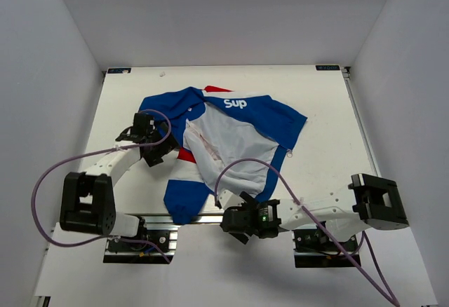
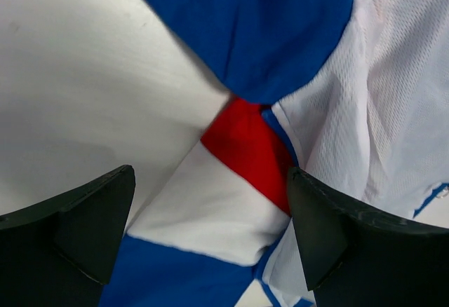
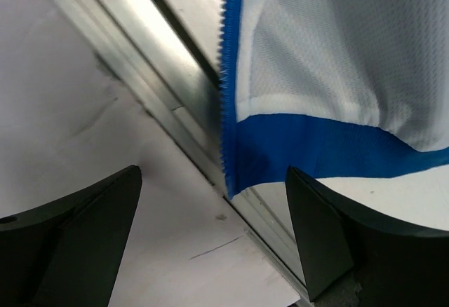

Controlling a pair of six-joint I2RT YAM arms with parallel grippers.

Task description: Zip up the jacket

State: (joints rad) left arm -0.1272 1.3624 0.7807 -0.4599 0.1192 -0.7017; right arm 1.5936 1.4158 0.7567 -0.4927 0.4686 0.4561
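Observation:
My right gripper grabs the flap's blue hem corner (image 3: 240, 169) beside the zipper teeth (image 3: 223, 90) next, to bring the zipper edges together for zipping.
The jacket (image 1: 270, 116) lies unzipped on the table, blue with "Sup" lettering at the far side and its white mesh lining (image 1: 235, 142) turned up. My left gripper (image 1: 163, 154) hovers open over the jacket's left side. In the left wrist view the red, white and blue panel (image 2: 231, 181) lies between its fingers (image 2: 91, 223). My right gripper (image 1: 226, 207) stands open at the near edge of the table by the flap's lower corner. The right wrist view shows the zipper teeth (image 3: 223, 90) and the blue hem corner (image 3: 242, 163) just ahead of the open jaws, untouched.
A metal rail (image 3: 168, 90) runs along the table's near edge under the hem. Purple cables (image 1: 49, 174) loop from both arms; one crosses over the lining. White walls enclose the table (image 1: 330, 132) on three sides.

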